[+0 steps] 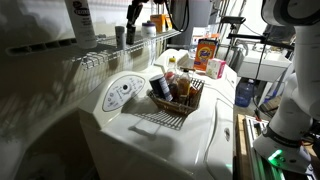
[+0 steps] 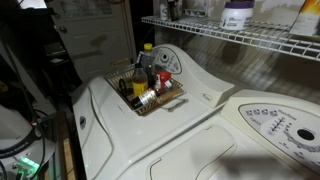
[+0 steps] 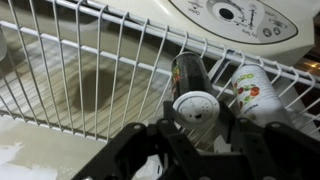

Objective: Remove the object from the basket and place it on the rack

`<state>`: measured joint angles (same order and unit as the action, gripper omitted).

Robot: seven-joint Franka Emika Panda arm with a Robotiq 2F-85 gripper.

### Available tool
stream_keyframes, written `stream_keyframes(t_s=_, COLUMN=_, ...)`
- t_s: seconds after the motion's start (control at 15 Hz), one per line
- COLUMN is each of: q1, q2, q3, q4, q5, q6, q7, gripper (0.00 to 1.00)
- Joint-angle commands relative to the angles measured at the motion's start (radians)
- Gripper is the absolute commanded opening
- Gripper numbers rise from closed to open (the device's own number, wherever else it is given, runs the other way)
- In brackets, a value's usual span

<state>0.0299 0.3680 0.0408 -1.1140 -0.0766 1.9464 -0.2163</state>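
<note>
I should open: the dark grey can's base (image 1: 130, 42) meets the rack's rods, so it would stand upright.
My gripper (image 3: 196, 128) is up at the white wire rack (image 3: 70, 70), which also shows in both exterior views (image 1: 95, 55) (image 2: 240, 40). In the wrist view its two fingers sit tight on either side of a small dark grey can (image 3: 195, 105) with a pale round shaker lid. The can stands upright at the rack's rods. In an exterior view the gripper (image 1: 133, 14) hangs over the rack shelf. The brass-coloured wire basket (image 1: 192, 103) (image 2: 172, 97) sits on the white washer below, apart from the gripper, with several bottles still in it.
A tall white labelled bottle (image 1: 80, 20) and a similar grey can (image 1: 120, 36) stand on the rack beside the gripper. A white jar (image 2: 237, 14) stands further along. A grate-like shadow lies by the basket. The dryer's control panel (image 3: 230, 12) shows through the rods.
</note>
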Motion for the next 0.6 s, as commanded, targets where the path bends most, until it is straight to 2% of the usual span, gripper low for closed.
stream_keyframes(t_s=0.0, q1=0.004, q2=0.042, q3=0.001, q4=0.071, q5=-0.004, q6=-0.043, q7=-0.008, gripper=0.2)
stream_keyframes(t_s=0.07, q1=0.004, q2=0.045, q3=0.001, q4=0.075, q5=-0.005, q6=-0.046, q7=-0.008, gripper=0.2)
stream_keyframes(t_s=0.13, q1=0.004, q2=0.047, q3=0.001, q4=0.08, q5=-0.004, q6=-0.049, q7=-0.008, gripper=0.24)
stream_keyframes(t_s=0.27, q1=0.004, q2=0.053, q3=0.002, q4=0.088, q5=-0.001, q6=-0.056, q7=-0.009, gripper=0.52)
stream_keyframes(t_s=0.33, q1=0.002, q2=0.055, q3=0.005, q4=0.088, q5=0.006, q6=-0.056, q7=-0.009, gripper=0.72)
stream_keyframes(t_s=0.53, q1=0.001, q2=0.062, q3=0.008, q4=0.086, q5=0.01, q6=-0.057, q7=-0.008, gripper=0.92)
